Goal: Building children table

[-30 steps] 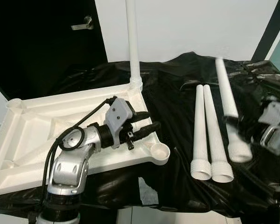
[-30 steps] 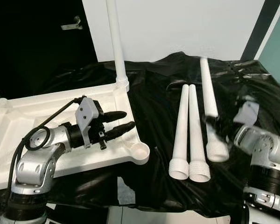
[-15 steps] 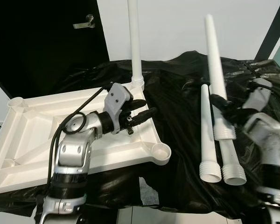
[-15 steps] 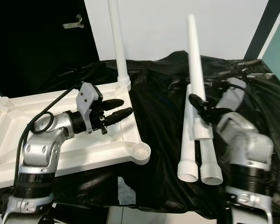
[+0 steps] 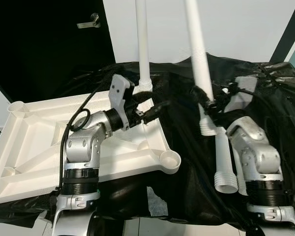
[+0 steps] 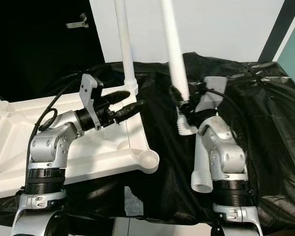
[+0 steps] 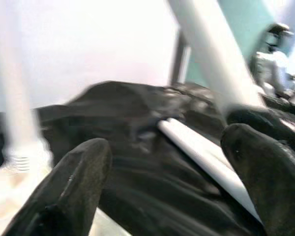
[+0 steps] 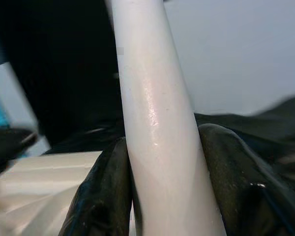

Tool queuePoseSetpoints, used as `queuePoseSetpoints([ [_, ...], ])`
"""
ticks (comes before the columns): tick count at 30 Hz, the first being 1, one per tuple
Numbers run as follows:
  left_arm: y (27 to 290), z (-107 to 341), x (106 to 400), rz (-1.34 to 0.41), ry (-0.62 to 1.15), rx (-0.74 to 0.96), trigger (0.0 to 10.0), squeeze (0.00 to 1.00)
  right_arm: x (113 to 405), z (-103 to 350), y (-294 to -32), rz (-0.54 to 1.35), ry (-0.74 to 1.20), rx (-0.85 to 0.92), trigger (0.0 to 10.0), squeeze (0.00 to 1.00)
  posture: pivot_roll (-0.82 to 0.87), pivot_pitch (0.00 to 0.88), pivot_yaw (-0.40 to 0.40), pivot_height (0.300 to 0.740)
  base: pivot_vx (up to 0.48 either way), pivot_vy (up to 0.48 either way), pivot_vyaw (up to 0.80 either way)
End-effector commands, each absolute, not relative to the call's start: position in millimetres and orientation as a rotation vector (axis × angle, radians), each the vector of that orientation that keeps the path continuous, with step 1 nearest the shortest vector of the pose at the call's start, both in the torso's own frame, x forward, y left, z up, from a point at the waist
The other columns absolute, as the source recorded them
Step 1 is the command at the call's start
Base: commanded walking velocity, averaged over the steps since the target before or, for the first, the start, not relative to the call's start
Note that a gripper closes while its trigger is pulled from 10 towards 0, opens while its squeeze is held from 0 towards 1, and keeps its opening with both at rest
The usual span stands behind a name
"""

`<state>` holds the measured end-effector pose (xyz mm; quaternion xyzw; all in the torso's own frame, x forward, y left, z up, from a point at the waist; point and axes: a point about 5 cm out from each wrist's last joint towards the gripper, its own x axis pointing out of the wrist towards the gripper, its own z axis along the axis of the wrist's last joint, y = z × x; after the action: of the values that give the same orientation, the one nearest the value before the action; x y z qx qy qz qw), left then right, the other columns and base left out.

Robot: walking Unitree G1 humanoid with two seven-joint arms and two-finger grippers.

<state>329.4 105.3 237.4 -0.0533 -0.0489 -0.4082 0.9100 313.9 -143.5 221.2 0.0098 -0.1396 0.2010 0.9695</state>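
The left gripper should next grab the second white leg by its bare body (image 5: 200, 64) (image 7: 221, 54), above the fingers of the right gripper, which already hold the second leg near its threaded end.
The white table top (image 5: 34, 142) lies upside down on the left, with one white leg (image 5: 143, 44) standing upright in its far right corner socket. My right gripper (image 5: 207, 101) is shut on a second white leg (image 8: 157, 113), held upright just right of that corner; the black fingers (image 8: 101, 191) press it from both sides. My left gripper (image 5: 159, 101) hovers open over the top's right edge, beside the standing leg, its fingers (image 7: 64, 187) wide apart. Two more legs (image 5: 224, 157) lie on the black cloth, partly hidden behind my right arm. The near right corner socket (image 5: 170, 160) is empty.
A black cloth (image 5: 285, 113) covers the work surface and hangs over its front edge. Behind it are a dark door with a handle (image 5: 87, 22) and a white wall. Another empty socket (image 5: 17, 107) sits at the top's far left corner.
My right gripper lifted the leg off the cloth, turned it upright and carried it left toward the table top. The left gripper rose toward the standing leg.
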Motion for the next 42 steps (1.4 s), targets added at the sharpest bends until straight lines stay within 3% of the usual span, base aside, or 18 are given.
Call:
queuePoseSetpoints([
  [1,108.7,237.3,332.0,-0.828,-0.092,-0.144,10.0,1.0,310.0,225.1,-136.9,0.439,-0.333,-0.006,10.0,0.0,-0.04,0.0,0.016,0.74,0.0,0.0,0.0],
  [8,101.9,240.6,335.8,-0.867,-0.08,-0.204,10.0,1.0,303.5,215.8,-116.2,0.54,-0.383,-0.081,10.0,0.0,-0.05,0.0,0.013,0.74,0.0,0.0,0.0],
  [9,100.3,243.6,335.4,-0.881,-0.086,-0.232,10.0,0.0,303.3,212.5,-113.5,0.554,-0.379,-0.092,10.0,0.0,-0.04,0.0,0.01,0.74,0.0,0.0,0.0],
  [22,99.9,263.4,329.4,-1.011,-0.143,-0.397,10.0,0.0,302.2,199.9,-103.5,0.623,-0.377,-0.137,10.0,0.0,-0.04,0.0,0.012,0.74,0.0,0.0,0.0],
  [35,105.1,271.4,340.0,-0.953,-0.113,-0.459,10.0,0.0,294.8,189.4,-96.1,0.687,-0.379,-0.184,10.0,0.0,-0.04,0.0,0.028,0.74,0.0,0.0,0.0],
  [36,105.5,272.2,339.8,-0.956,-0.101,-0.463,7.4,0.0,294.1,187.9,-95.8,0.688,-0.379,-0.186,10.0,0.0,-0.04,0.0,0.028,0.74,0.0,0.0,0.0],
  [37,105.9,272.4,340.0,-0.957,-0.088,-0.463,6.6,0.0,293.4,186.7,-95.5,0.692,-0.377,-0.189,10.0,0.0,-0.04,0.0,0.028,0.74,0.0,0.0,0.0],
  [38,106.2,271.8,340.1,-0.954,-0.076,-0.459,0.0,0.0,292.4,185.7,-95.3,0.695,-0.378,-0.198,10.0,0.0,-0.04,0.0,0.03,0.74,0.0,0.0,0.0],
  [42,107.5,275.0,341.9,-0.941,-0.077,-0.462,0.0,0.0,290.1,184.7,-95.2,0.707,-0.377,-0.209,10.0,0.0,-0.04,0.0,0.031,0.74,0.0,0.0,0.0],
])
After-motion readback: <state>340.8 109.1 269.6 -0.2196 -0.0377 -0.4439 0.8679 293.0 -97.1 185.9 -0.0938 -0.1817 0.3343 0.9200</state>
